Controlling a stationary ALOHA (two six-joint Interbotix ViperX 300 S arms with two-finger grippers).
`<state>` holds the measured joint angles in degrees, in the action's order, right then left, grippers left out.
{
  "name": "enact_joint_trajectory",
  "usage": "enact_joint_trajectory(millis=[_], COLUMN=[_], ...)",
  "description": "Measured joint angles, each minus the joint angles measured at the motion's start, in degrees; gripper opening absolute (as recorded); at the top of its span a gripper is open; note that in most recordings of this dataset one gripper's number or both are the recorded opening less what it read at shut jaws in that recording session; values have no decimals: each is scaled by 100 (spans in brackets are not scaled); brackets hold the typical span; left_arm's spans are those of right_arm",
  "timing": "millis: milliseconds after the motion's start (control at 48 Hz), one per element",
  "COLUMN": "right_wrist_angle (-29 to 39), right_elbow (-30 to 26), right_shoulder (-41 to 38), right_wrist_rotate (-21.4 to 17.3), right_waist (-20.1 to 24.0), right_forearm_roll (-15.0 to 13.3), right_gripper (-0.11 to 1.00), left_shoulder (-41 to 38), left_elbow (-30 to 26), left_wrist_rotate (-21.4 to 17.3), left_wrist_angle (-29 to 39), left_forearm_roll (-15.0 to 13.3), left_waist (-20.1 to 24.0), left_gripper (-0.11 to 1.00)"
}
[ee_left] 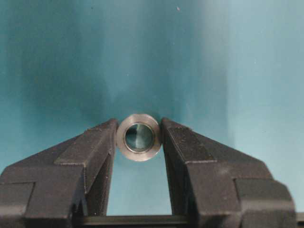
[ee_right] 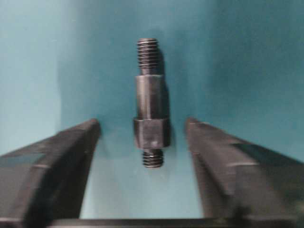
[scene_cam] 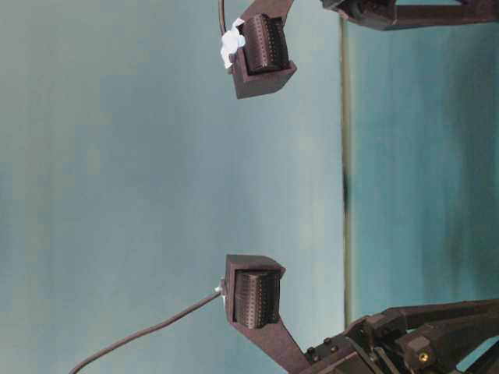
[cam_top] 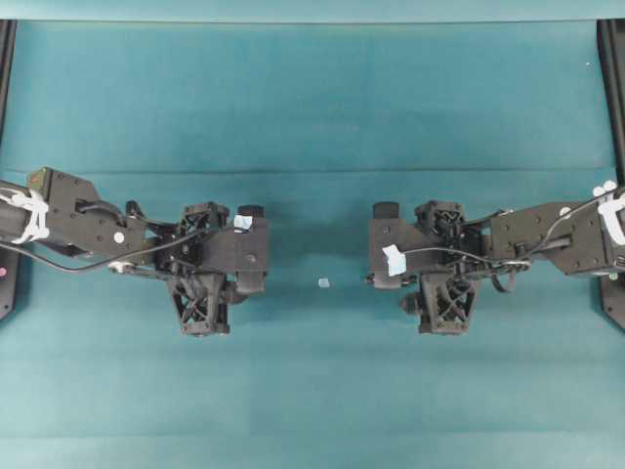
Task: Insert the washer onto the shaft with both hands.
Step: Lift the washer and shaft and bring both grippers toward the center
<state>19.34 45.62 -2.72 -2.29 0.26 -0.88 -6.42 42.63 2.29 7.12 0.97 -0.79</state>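
The right gripper picks up the shaft by its wider collar (ee_right: pixel 152 133) next, which leaves the shaft's long threaded end (ee_right: pixel 148 55) free to receive the washer.
The washer (ee_left: pixel 138 137), a silvery ring with a dark hole, is held between my left gripper's fingers in the left wrist view. My left gripper (ee_left: pixel 138 123) points straight down, and its two black fingers press the washer from both sides. The shaft (ee_right: pixel 150 102), a dark stepped rod with threaded ends, lies on the cloth in the right wrist view. My right gripper (ee_right: pixel 142 122) is open around the shaft's collar end, with a gap on each side. In the overhead view the left gripper (cam_top: pixel 205 283) and the right gripper (cam_top: pixel 444 283) hide both parts.
A tiny pale square fleck (cam_top: pixel 323 282) lies on the cloth between the two arms. Black frame rails (cam_top: pixel 613 59) run along the left and right edges of the table.
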Motion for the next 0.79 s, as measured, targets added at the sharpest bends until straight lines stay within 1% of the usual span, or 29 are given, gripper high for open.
enact_joint_trajectory(millis=[83,229,791], right_wrist_angle=[0,35,44], right_elbow=[0,0,-26], right_shoulder=[0,0,0], right_wrist_rotate=[0,0,0], right_waist=[0,-9,0], right_forearm_roll=[0,-9,0], right_gripper=[7,2,1], left_shoulder=[9,0,18], left_elbow=[0,-9,-18], left_wrist_rotate=[-18,-9,-18], left_wrist_angle=[0,0,9], left_forearm_roll=[0,0,-9], left_waist=[0,0,-9], left_gripper=[36,36,36])
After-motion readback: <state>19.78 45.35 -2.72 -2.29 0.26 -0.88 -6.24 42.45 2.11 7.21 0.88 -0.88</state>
